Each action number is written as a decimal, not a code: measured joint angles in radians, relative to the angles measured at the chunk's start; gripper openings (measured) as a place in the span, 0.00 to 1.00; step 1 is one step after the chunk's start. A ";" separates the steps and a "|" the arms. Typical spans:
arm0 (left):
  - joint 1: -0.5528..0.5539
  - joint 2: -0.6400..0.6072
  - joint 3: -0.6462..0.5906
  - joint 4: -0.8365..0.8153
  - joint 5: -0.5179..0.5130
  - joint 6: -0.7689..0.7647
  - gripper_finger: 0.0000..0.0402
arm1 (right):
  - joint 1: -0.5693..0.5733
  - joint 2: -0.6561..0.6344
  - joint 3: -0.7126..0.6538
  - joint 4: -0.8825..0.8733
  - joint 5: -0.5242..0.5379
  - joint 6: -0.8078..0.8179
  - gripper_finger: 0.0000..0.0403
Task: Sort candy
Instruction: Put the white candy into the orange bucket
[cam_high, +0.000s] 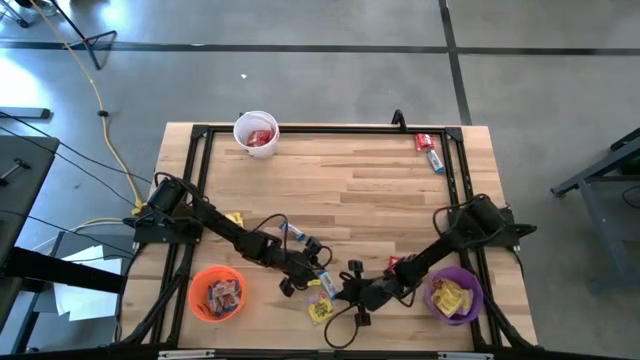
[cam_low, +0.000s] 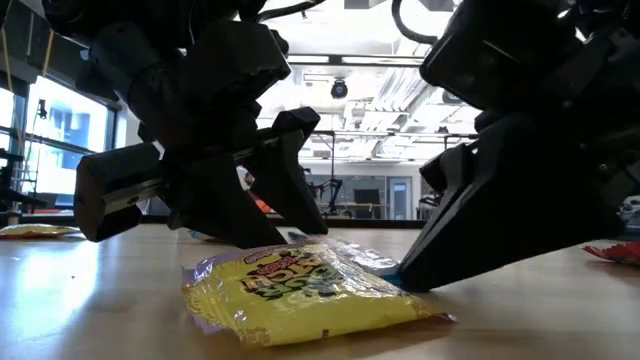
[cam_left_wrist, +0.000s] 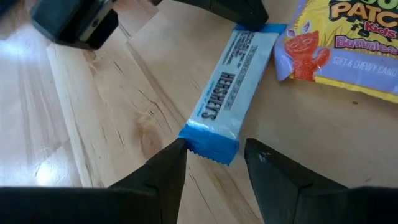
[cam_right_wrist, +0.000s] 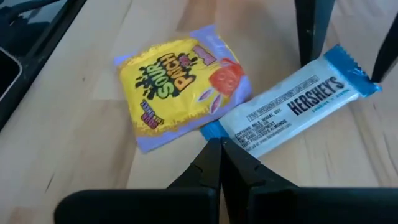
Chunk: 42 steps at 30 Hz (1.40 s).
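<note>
Next, my left gripper picks up the bar (cam_left_wrist: 227, 87) by its blue end by the HERSHEY'S print (cam_left_wrist: 209, 140), then drops the bar on the table right beside the orange bucket.
A slim blue-and-white bar (cam_left_wrist: 227, 87) is held up off the wood at a tilt near the table's front edge, one end in my right gripper, also seen in the right wrist view (cam_right_wrist: 292, 106). A yellow packet (cam_right_wrist: 171, 87) lies beside it, touching its end, and fills the foreground of the low view (cam_low: 310, 290). My left gripper (cam_left_wrist: 216, 152) is open, with a fingertip on either side of one end of the bar. My right gripper (cam_right_wrist: 221, 144) is shut, with its tip at the bar's other end. In the high view both grippers meet over the bar (cam_high: 325, 285). My left gripper stands astride the bar's blue end (cam_left_wrist: 211, 144), low over the table; whether its fingertips (cam_left_wrist: 177, 152) touch the wrapper, I cannot tell. My right gripper's shut fingertips (cam_right_wrist: 214, 155) meet the bar's opposite blue end (cam_right_wrist: 211, 132), slanting down along the bar. The bar slants up from my right gripper's tip, with its other end raised between my left gripper's fingers.
A white cup (cam_high: 256, 133) with red packets stands at the far edge. An orange cup (cam_high: 216, 293) is front left and a purple cup (cam_high: 455, 295) with yellow packets is front right. Loose candies lie at the far right corner (cam_high: 430, 150) and near the left arm (cam_high: 235, 218).
</note>
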 joint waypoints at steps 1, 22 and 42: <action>-0.003 0.000 0.000 0.000 -0.002 0.000 0.39 | -0.004 0.004 0.000 0.004 0.000 0.004 0.00; -0.022 0.001 0.000 0.000 -0.148 0.182 0.34 | -0.011 0.013 0.001 0.003 -0.002 0.000 0.00; -0.105 0.041 0.002 0.099 -0.238 0.456 0.11 | -0.011 0.015 -0.001 0.016 -0.004 -0.026 0.00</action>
